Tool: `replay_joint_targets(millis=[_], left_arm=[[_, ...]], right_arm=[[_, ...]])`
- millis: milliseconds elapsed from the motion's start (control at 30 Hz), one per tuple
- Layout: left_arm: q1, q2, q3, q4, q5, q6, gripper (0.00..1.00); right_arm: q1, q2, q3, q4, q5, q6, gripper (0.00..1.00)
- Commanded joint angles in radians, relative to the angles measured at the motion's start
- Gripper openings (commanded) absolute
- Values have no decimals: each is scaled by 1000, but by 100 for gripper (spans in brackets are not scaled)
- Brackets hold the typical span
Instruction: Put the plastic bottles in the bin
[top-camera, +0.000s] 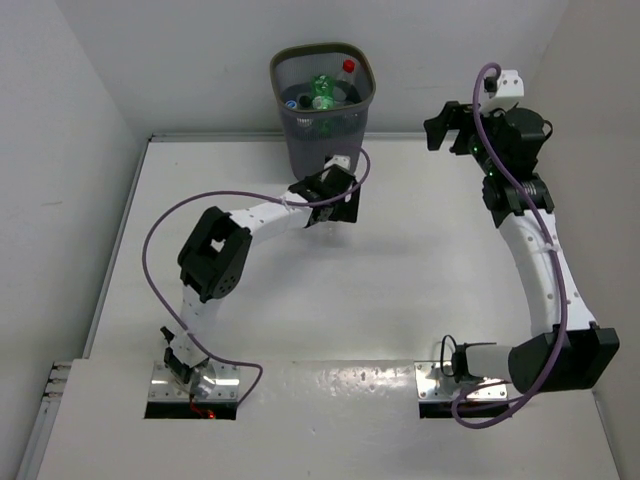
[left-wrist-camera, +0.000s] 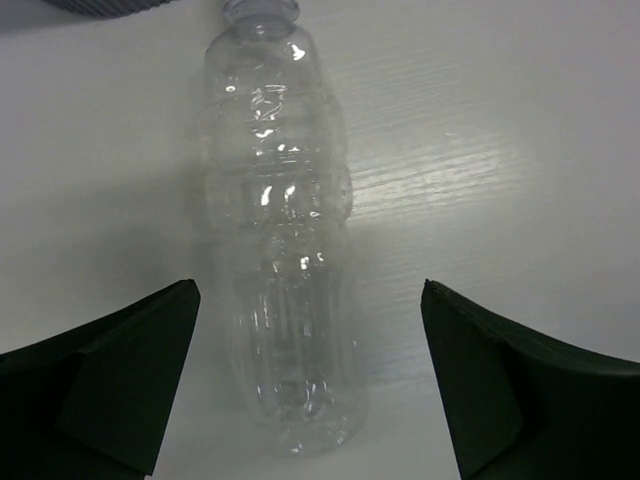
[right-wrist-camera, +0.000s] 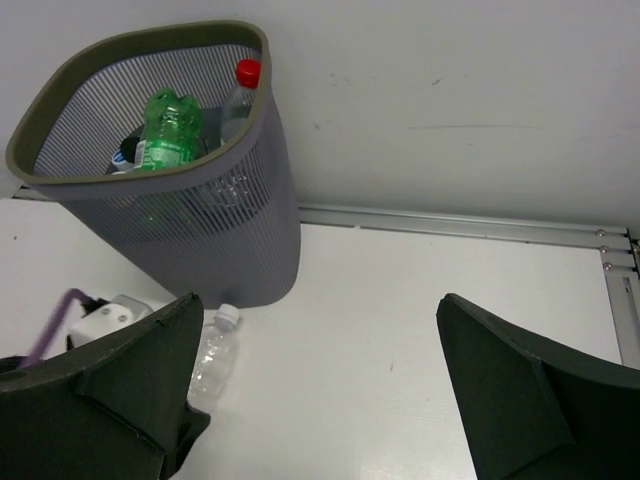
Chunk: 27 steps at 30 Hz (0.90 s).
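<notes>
My left gripper has the clear bottle under its fingers, so it should first go lower and only then close on the bottle.
The dark grey mesh bin stands at the table's far edge and holds several bottles, among them a green one and a red-capped one. They also show in the right wrist view: the bin, the green bottle, the red-capped bottle. One clear bottle lies on the table at the bin's foot, its white cap toward the bin. My left gripper is open, its fingers either side of this bottle, not touching it. My right gripper is open and empty, raised at the far right.
The bin's base lies just beyond the lying bottle's neck. White walls close the table on the left, back and right. A metal rail runs along the table's far edge. The left arm's purple cable loops over the table's left part.
</notes>
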Motion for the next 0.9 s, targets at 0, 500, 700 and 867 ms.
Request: replay_joint_targets(millis=[0,500,700,867], left_arm=[[3,40,31,15,-78,14,100],[-21,-222,-115,64,107,142,35],[-63,-518,-42,85,656,327,32],[37,-539,190,76,626,420,13]], right_arm=[[-16,-47,-3,1,-39,19,97],[-19,-136,-101,-49,-85,15,94],[-19,-188,-219,-41,-77,7,93],[-19,-205,-250,-39,-65,15,93]])
